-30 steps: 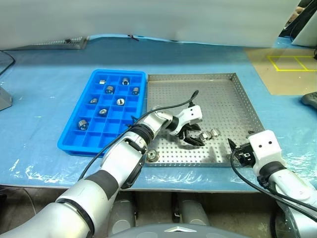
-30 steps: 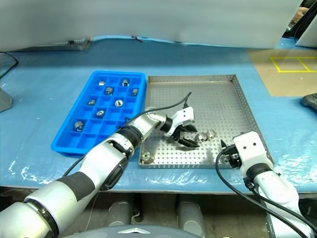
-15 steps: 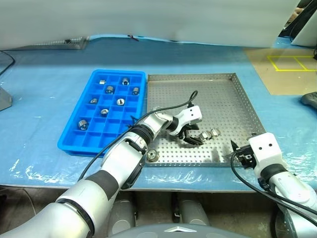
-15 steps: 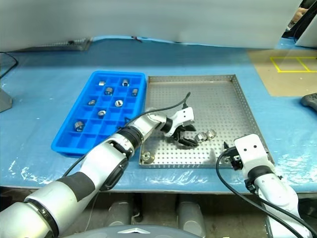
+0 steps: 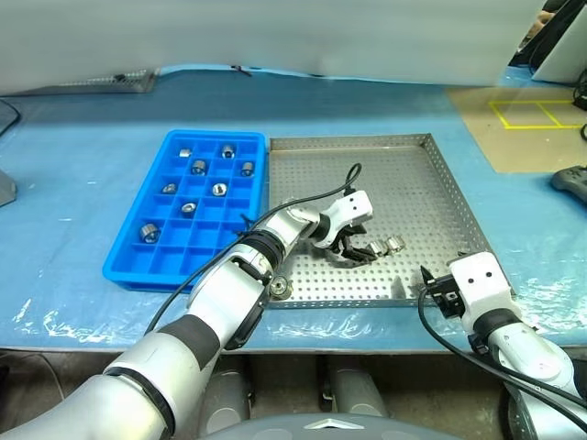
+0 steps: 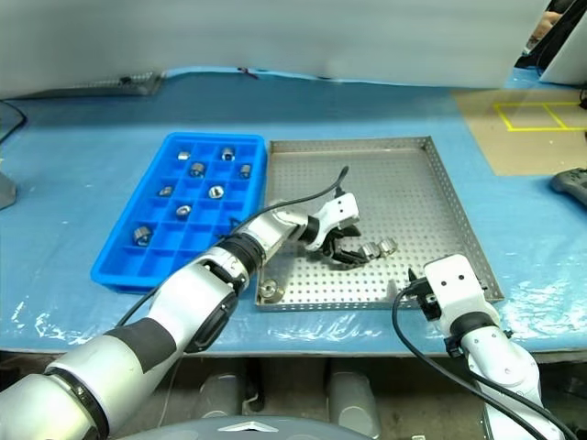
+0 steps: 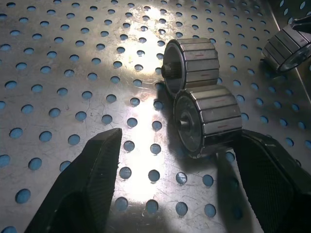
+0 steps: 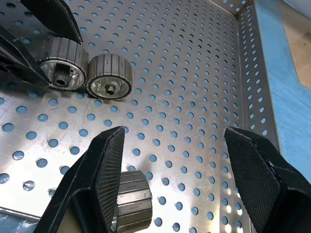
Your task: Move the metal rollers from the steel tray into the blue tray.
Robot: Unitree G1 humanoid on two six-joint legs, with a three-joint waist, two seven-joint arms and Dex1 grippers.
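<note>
My left gripper closes on the near roller now, since in the left wrist view its fingers are on either side of the roller, low over the steel tray's bottom.
The steel tray point(image 5: 413, 183) lies mid-table, with the blue tray point(image 5: 124, 258) along its left side. Several metal rollers point(image 5: 199, 166) sit in blue compartments. My left gripper point(image 5: 356, 253) is open low over the steel tray's floor. In the left wrist view its fingers point(image 7: 82, 184) straddle one roller point(image 7: 209, 119), which lies close to one finger; a second roller point(image 7: 192, 63) touches it from behind. My right gripper point(image 5: 431, 295) hovers open at the tray's front right, with a roller point(image 8: 133, 204) lying by one fingertip. Another roller point(image 5: 280, 287) rests at the front left corner.
A blue plastic sheet point(image 5: 73, 183) covers the table. Yellow tape squares point(image 5: 523, 112) mark the surface at the back right, and a dark object point(image 5: 570, 179) lies at the right edge. A flat grey item point(image 5: 119, 81) sits at the back left.
</note>
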